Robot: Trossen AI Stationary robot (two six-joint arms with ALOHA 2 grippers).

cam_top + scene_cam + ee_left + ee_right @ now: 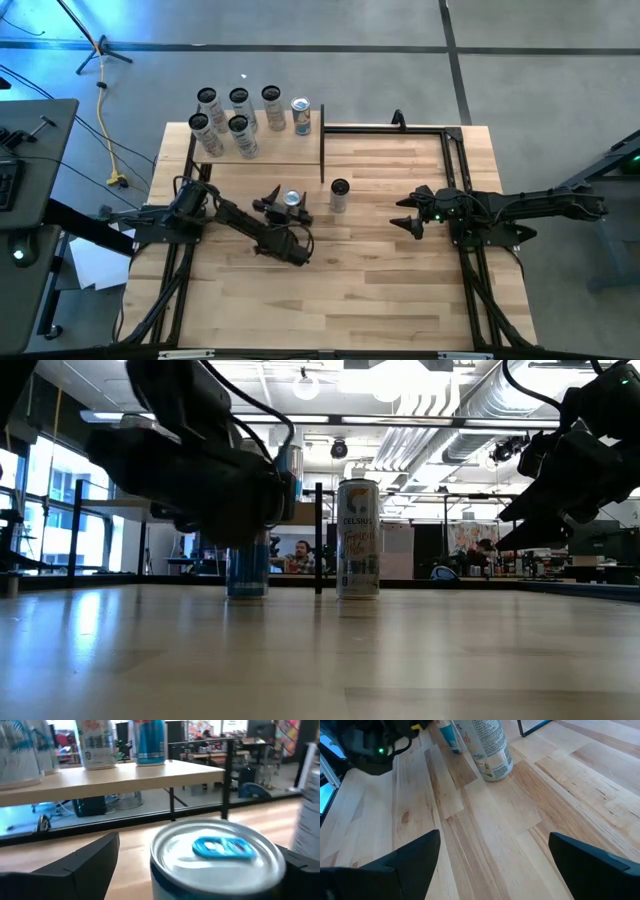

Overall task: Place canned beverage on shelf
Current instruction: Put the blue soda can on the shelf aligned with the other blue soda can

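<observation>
The silver-topped can needs to go on the shelf (285, 150). My left gripper should next grab the can by its side below the can's rim (292, 206) to place it there.
A silver can with a blue tab (292, 199) stands upright on its base on the tabletop; in the low view it shows as a blue can (247, 575). My left gripper (290, 207) is open, with one finger (85, 867) on each side of the can's top (220, 851); a gap shows beside one finger. A second can (339, 194) stands to its right, also in the low view (358, 540). The shelf (285, 150), a pale board on black posts, stands at the far left and holds several cans (238, 128). My right gripper (408, 222) is open and empty at mid right.
A bare black metal frame (390, 128) runs along the far right of the table. A black upright post (322, 150) stands at the shelf's right end, just behind the two cans. Open planks lie between the grippers and toward the near edge.
</observation>
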